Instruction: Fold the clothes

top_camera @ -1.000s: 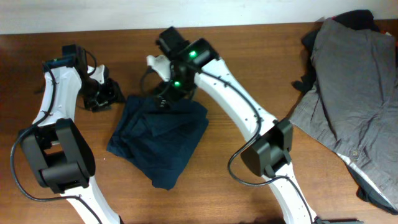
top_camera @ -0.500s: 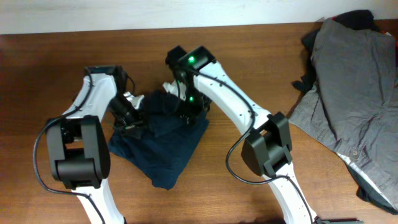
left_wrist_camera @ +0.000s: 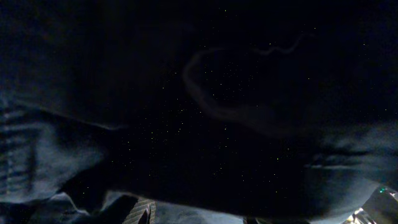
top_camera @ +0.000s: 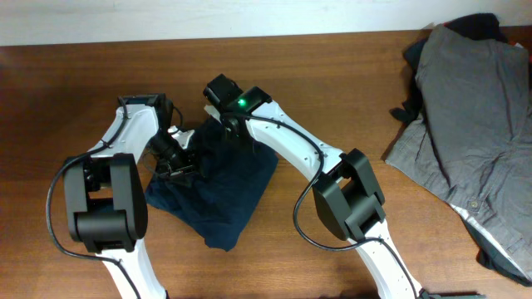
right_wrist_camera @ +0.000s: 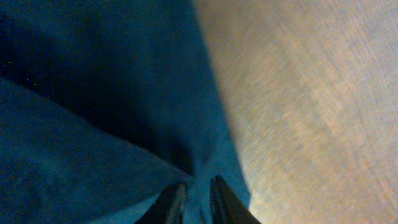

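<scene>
The dark navy shorts point(top_camera: 223, 189) need to be gripped next by the bunched side edge point(top_camera: 165, 193) with my left gripper. The main cloth then stays free to be moved into place for folding.
The clothes here are dark navy shorts point(top_camera: 223, 189), lying crumpled on the wooden table left of centre. My right gripper point(top_camera: 224, 133) is at their far edge. In the right wrist view it point(right_wrist_camera: 199, 200) is shut on a ridge of the navy cloth point(right_wrist_camera: 93, 124), beside bare wood. My left gripper point(top_camera: 178, 155) presses into the shorts' left edge. In the left wrist view dark fabric point(left_wrist_camera: 205, 124) fills nearly everything. Both fingertips peek out at the bottom, set apart, with cloth bunched beside them, so its jaws are open.
A large grey buttoned garment point(top_camera: 470, 108) is spread at the right side of the table point(top_camera: 349, 66), with darker pieces at its top point(top_camera: 478, 23) and lower right corner point(top_camera: 503, 262). Both arms cross over the shorts.
My left arm swung in from the left onto the shorts' left edge. My right gripper shut on the cloth at the far edge, which is bunched up now.
</scene>
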`<state>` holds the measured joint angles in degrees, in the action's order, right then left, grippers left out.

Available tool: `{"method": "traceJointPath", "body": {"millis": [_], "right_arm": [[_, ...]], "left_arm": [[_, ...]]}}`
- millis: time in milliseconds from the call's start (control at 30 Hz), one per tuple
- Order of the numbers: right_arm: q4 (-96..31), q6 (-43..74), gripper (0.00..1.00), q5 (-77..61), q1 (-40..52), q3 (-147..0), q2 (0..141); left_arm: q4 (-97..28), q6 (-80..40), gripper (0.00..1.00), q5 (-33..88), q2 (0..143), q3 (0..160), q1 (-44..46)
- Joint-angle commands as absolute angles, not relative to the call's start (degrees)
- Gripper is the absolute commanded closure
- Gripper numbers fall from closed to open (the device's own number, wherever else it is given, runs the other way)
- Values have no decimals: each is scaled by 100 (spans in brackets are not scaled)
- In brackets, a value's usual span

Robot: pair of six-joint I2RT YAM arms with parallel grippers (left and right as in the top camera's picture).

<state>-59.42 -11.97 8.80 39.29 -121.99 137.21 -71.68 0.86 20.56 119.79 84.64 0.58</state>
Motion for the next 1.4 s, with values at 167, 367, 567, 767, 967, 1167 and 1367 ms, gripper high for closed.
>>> {"method": "traceJointPath", "body": {"millis": [167, 367, 567, 767, 967, 1167, 1367], "right_arm": [[-4875, -781, 78, 1122, 3881, -12258, 13611], [-5092, -202, 78, 1533, 3828, -12313, 13423], [-5695, -34, 67, 1568, 3544, -12376, 12195], [-6364, 40, 64, 1483, 3205, -12376, 11690], [-6543, 158, 64, 1282, 3094, -12368, 11736], [-6816, 161, 64, 1028, 3094, -12368, 11736], [-7513, -86, 59, -56, 3041, -12366, 11749]], "left_arm": [[-6917, -180, 55, 1286, 11570, 8433, 82], [-6401, -714, 55, 462, 11570, 8433, 82], [-5975, -982, 54, -180, 11568, 8440, 86], [-5957, -777, 20, 263, 11568, 8578, 69], [-6108, 16, 18, 692, 11535, 8805, 47], [-6001, 204, 1, 172, 11548, 8871, -5], [-6090, 486, 1, 668, 11646, 8868, -16]]}}
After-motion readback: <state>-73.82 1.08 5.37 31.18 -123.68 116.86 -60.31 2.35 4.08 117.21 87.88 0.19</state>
